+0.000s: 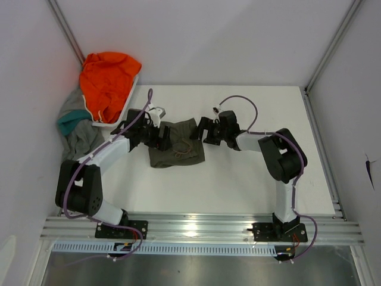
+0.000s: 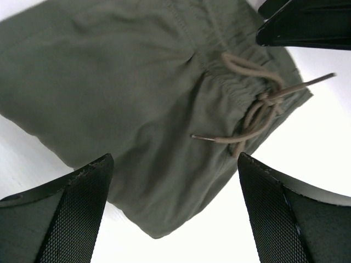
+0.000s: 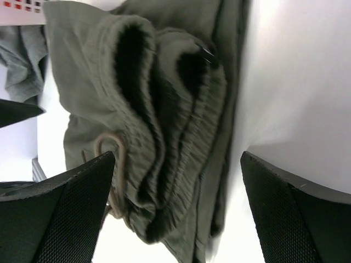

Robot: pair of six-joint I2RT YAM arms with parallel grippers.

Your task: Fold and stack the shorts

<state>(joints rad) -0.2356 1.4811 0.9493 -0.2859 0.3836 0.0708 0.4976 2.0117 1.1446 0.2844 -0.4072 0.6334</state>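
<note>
The folded olive green shorts should be stacked still folded, so the robot's right gripper should next grab them by the bunched waistband edge (image 1: 197, 139) (image 3: 184, 154), layers together.
The olive green shorts (image 1: 177, 143) lie folded on the white table between my two grippers, drawstring (image 2: 258, 107) on top. My left gripper (image 1: 159, 140) is open at their left edge; in its wrist view the shorts (image 2: 137, 98) lie just beyond the open fingers (image 2: 71, 213). My right gripper (image 1: 203, 132) is open at their right edge, facing the bunched waistband (image 3: 159, 131), fingers (image 3: 290, 219) spread around it, nothing held. The grey shorts (image 1: 80, 140) lie crumpled at the far left, on the table's edge.
An orange garment (image 1: 107, 83) fills a white bin at the back left corner. A teal garment (image 1: 70, 122) lies beside the grey cloth. Metal frame posts (image 1: 327, 53) and walls enclose the table (image 1: 268, 179).
</note>
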